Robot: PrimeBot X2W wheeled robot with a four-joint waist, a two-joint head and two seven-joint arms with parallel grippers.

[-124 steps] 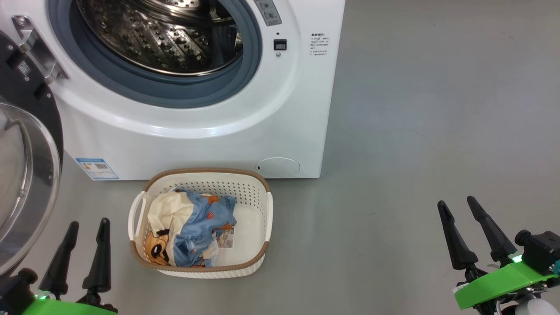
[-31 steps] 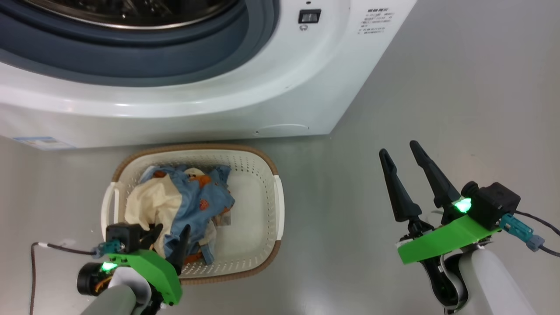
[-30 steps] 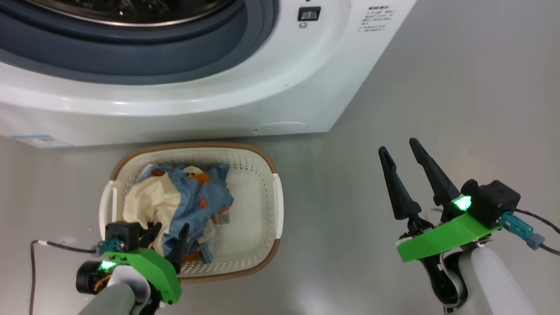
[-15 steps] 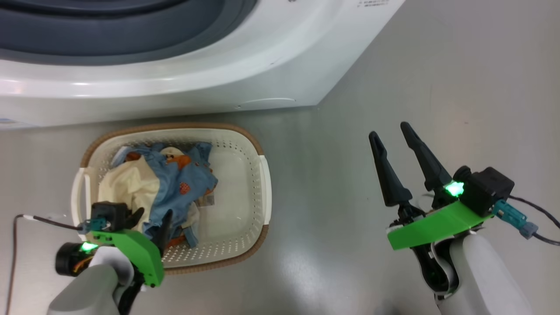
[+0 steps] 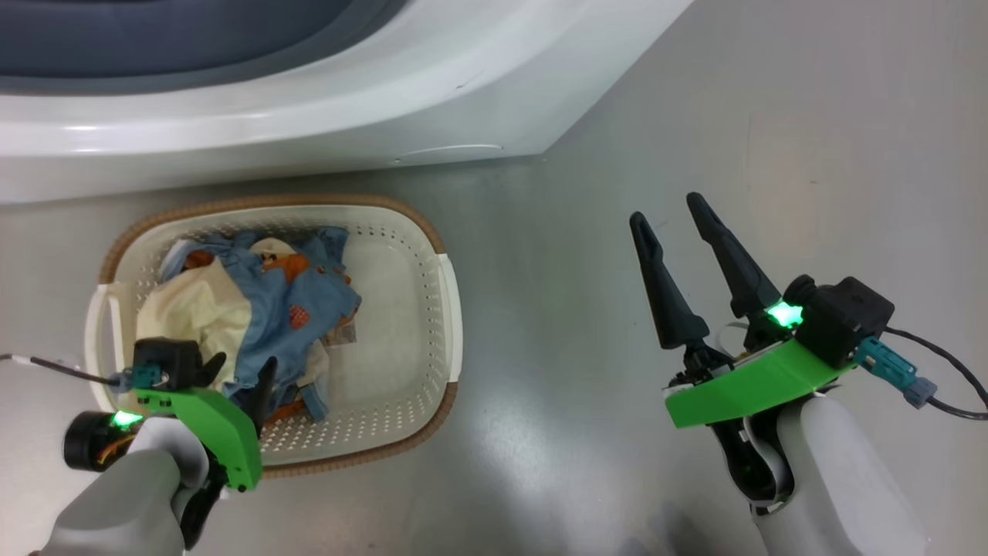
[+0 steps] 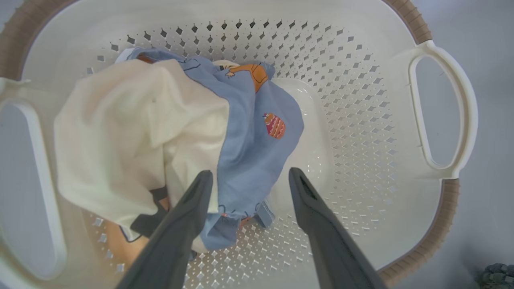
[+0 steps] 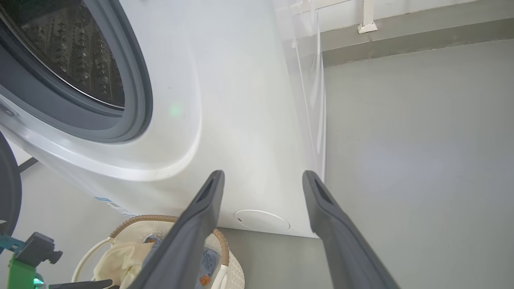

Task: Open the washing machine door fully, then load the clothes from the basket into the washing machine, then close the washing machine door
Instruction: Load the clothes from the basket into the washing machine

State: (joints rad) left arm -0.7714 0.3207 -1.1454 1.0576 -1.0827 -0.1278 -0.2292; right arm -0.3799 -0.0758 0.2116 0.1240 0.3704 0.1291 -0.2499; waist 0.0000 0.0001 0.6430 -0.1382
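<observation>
The clothes need to go into the washing machine to load the washing machine, so my left gripper next needs to grab them by the blue fold beside the cream cloth.
The cream basket with a brown rim stands on the floor in front of the white washing machine. In it lie the clothes: a light blue garment with orange prints, draped over a cream one. My left gripper hangs open over the basket's near left part. In the left wrist view its fingers straddle the blue garment's lower edge, beside the cream cloth. My right gripper stands open over bare floor to the basket's right. The right wrist view shows the drum uncovered and a dark door edge at far left.
Grey floor spreads to the right of the machine and around the basket. The machine's round service flap sits low on its front, just behind the basket. A cable trails from my right wrist. A wall base runs beyond the machine.
The head camera has moved, so the machine and basket sit higher and farther left in the picture. My left gripper has moved in over the clothes and stayed there. Both grippers stay open.
</observation>
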